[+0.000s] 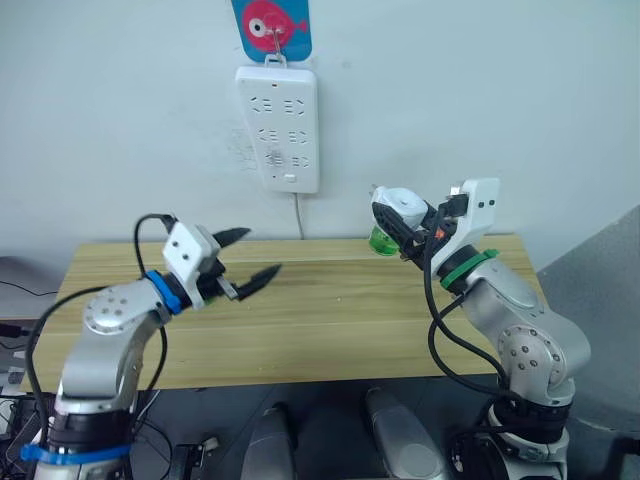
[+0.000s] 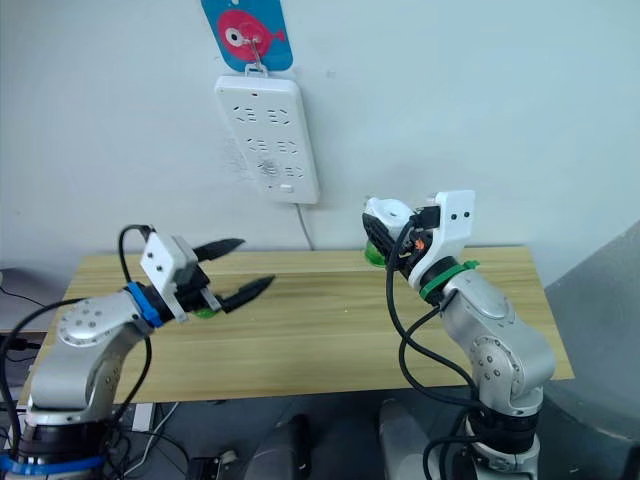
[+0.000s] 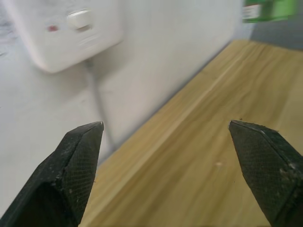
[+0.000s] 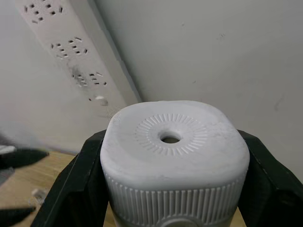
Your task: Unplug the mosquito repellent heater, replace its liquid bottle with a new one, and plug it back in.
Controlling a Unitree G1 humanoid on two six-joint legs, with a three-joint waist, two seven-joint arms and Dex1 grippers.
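The left gripper will take the old liquid out of the mosquito repellent heater (image 1: 400, 206), so next it will grab the bottle by its labeled green body (image 1: 382, 243).
My right gripper (image 1: 402, 226) is shut on the mosquito repellent heater (image 1: 400, 206), a small white rounded unit held in the air over the back right of the wooden table (image 1: 330, 320). Its ribbed top with a round vent hole (image 4: 170, 139) faces the right wrist camera, a black finger on each side. A green liquid bottle (image 1: 383, 241) hangs under the heater. My left gripper (image 1: 262, 250) is open with nothing in it, above the left part of the table, its fingers pointing right. A small green thing (image 2: 205, 312) peeks out beside it; I cannot tell what it is.
A long white power strip (image 1: 278, 128) hangs on the wall above the table's back edge, with no plug in its sockets. Its cable (image 1: 299, 215) drops behind the table. A blue sticker with a pink fish (image 1: 271, 27) is above the strip.
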